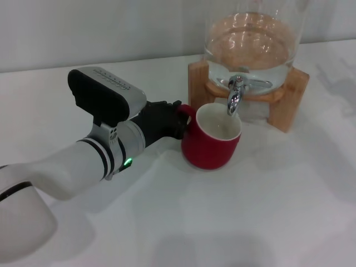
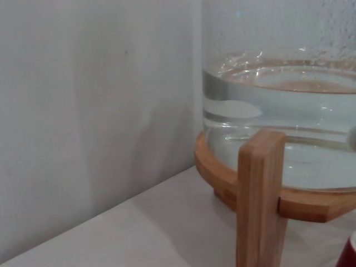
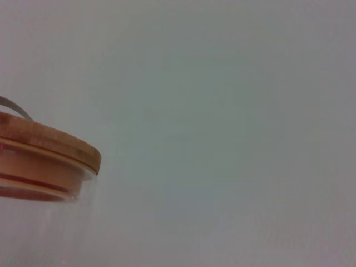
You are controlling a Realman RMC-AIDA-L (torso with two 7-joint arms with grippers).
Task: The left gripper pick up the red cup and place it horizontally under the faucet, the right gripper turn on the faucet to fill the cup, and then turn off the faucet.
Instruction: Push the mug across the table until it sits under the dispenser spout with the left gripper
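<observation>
My left gripper releases the cup now, since the red cup's base [image 1: 206, 163] sits on the tabletop under the faucet spout.
The red cup [image 1: 210, 147] stands upright on the white table, its white inside empty and its mouth right below the spout of the chrome faucet [image 1: 236, 95]. Its loop handle points toward my left gripper [image 1: 177, 119], whose black fingers close around that handle from the left. A sliver of the red cup [image 2: 351, 253] shows at the edge of the left wrist view. The faucet's lever lies across the front of the jar and no water is running. My right gripper is out of view.
The glass jar [image 1: 253, 33], part full of water, sits on a wooden stand [image 1: 290, 94] at the back, close to the wall. The left wrist view shows the jar [image 2: 283, 111] and a stand leg [image 2: 258, 200]. The jar's wooden lid [image 3: 50, 147] fills a corner of the right wrist view.
</observation>
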